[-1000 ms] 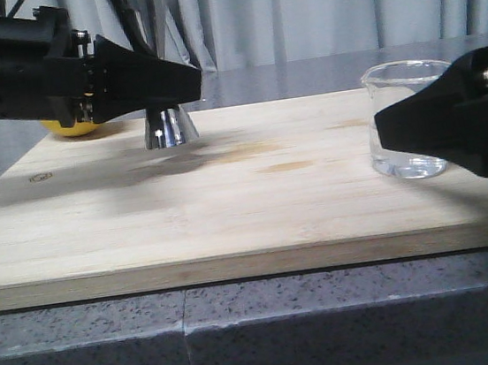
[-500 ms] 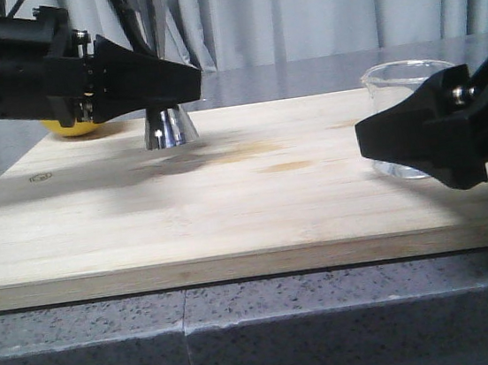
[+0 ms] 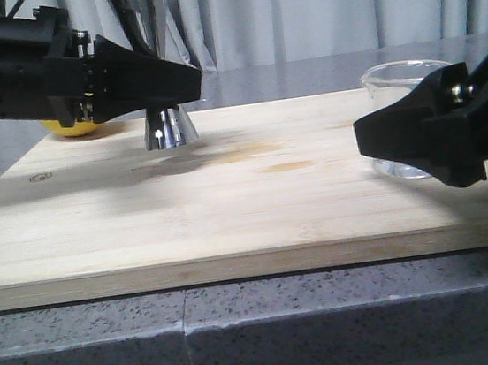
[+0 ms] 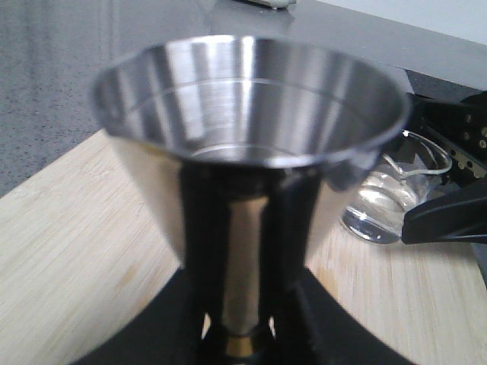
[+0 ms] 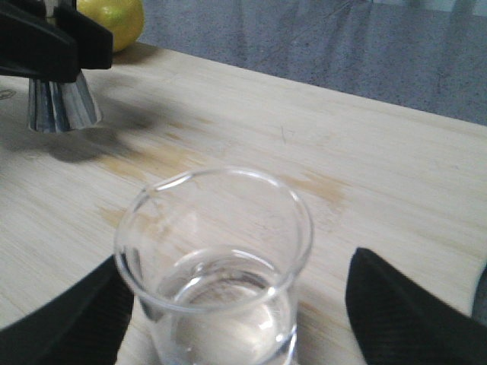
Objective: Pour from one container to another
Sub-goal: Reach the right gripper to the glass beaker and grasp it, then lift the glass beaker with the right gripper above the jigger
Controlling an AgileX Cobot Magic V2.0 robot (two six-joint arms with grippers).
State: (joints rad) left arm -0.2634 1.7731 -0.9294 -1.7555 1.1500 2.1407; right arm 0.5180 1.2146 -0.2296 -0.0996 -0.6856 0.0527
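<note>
In the front view my right gripper's fingers reach forward around the beaker's sides and closing would catch it, so it is time to close now.
The steel jigger (image 4: 251, 114) is held upright just above the back left of the wooden board (image 3: 231, 220). My left gripper (image 4: 245, 198) is shut on its narrow waist, one black finger (image 4: 204, 228) on each side, just above the gold band (image 4: 242, 346). From the front only the jigger's base (image 3: 169, 127) shows below the left gripper (image 3: 191, 80). The clear glass beaker (image 5: 217, 258), with some clear liquid in it, stands on the board at the right. My right gripper (image 5: 236, 270) is open and straddles it, with a wide gap on one side. In the front view the right gripper (image 3: 367, 136) hides most of the beaker (image 3: 404, 72).
A yellow lemon (image 3: 77, 127) lies behind the left arm at the board's back left corner. The board rests on a dark speckled counter (image 3: 244, 325), with grey curtains behind it.
My right gripper has slid left, so its fingers now flank the beaker; most of that move came in the first half second. The left gripper and jigger have not moved.
</note>
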